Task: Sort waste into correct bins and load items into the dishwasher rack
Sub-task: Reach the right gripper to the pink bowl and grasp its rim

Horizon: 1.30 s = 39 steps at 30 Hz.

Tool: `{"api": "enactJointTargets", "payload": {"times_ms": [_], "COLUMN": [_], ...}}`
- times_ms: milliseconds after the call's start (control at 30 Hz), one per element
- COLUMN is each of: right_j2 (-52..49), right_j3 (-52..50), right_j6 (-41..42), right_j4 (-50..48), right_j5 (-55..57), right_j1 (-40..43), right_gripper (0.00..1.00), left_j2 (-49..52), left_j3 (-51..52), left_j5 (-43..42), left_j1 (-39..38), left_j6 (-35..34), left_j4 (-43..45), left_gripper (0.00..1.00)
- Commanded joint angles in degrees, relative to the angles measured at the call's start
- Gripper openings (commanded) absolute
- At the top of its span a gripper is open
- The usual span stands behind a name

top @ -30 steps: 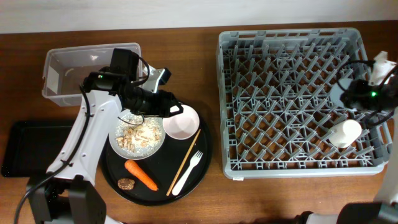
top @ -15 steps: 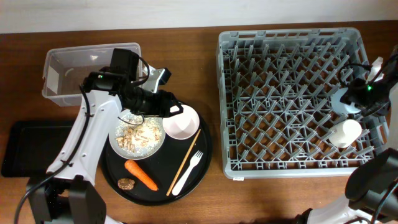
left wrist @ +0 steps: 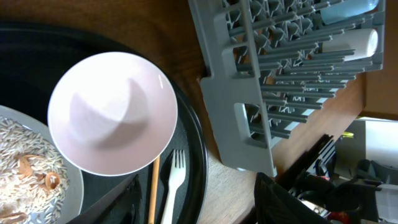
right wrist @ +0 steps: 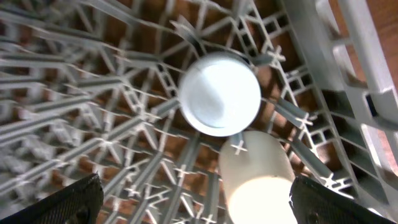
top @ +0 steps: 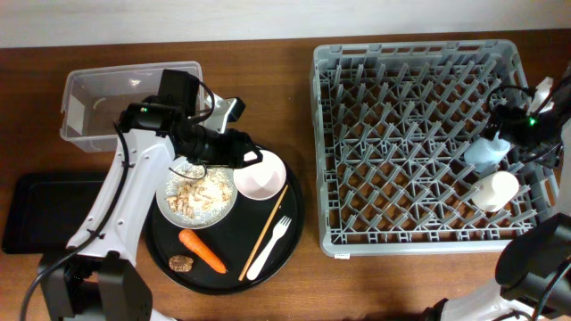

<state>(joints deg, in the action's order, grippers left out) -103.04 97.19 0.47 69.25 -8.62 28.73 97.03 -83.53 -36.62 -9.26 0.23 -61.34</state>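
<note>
My right gripper grips the cream-pink bowl by its rack-facing rim (top: 284, 172) next, to load it inverted into the dishwasher rack (top: 428, 147).
The grey dishwasher rack (top: 428, 147) holds a light blue cup (top: 486, 153) and a small white cup (top: 495, 190) near its right wall. My right gripper (top: 513, 125) is open and empty just above them; its wrist view shows the blue cup (right wrist: 219, 93) and the white cup (right wrist: 261, 180) below the gripper's jaws (right wrist: 205, 205). My left gripper (top: 243, 153) is open above the cream-pink bowl (top: 260, 176), which also shows in the left wrist view (left wrist: 112, 112). The plate (top: 196, 194) carries rice scraps. The carrot (top: 202, 251), brown lump (top: 182, 263), chopstick (top: 265, 230) and fork (top: 268, 248) lie nearby. No red wrapper shows.
The bowl, plate, carrot, lump, chopstick and fork all sit on a large round black tray (top: 290, 223). The clear tub (top: 125, 102) stands at the back left. The flat black tray (top: 45, 212) lies at the left edge.
My right gripper has let go of the light blue cup and is still just above it; the cup now sits in the rack beside the white cup. The left arm has not moved.
</note>
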Motion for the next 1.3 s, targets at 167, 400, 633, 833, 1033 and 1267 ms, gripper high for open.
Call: {"api": "enactJointTargets", "payload": {"times_ms": [167, 400, 633, 833, 1033, 1267], "right_j2": [9.92, 10.73, 9.38, 0.46, -9.49, -19.32], "right_j3": [5.88, 5.55, 5.55, 5.55, 5.57, 5.57], "right_j6": [-12.17, -13.70, -8.07, -1.86, 2.08, 7.58], "right_j4": [8.57, 11.17, 0.72, -9.05, -13.16, -15.32], "right_j5": [-27.85, -22.18, -5.53, -1.38, 1.07, 6.29], "right_j1": [-5.25, -27.52, -51.60, -61.22, -63.43, -63.67], "right_gripper": [0.99, 0.99, 0.99, 1.00, 0.88, 0.72], "left_j2": [-1.16, -1.16, -1.53, -1.62, -1.62, -1.62], "left_j3": [-0.42, -0.31, -0.31, -0.31, -0.31, -0.31], "left_j5": [8.87, 25.18, 36.02, 34.58, 34.29, 34.29], "left_j1": [0.31, 0.35, 7.69, 18.29, 21.09, 21.05], "left_j6": [0.63, -5.79, -13.11, -16.98, -16.96, -16.96], "left_j4": [-1.31, -6.14, -13.49, -15.26, -15.08, -14.78], "left_gripper": [0.59, 0.59, 0.67, 0.72, 0.72, 0.72]}}
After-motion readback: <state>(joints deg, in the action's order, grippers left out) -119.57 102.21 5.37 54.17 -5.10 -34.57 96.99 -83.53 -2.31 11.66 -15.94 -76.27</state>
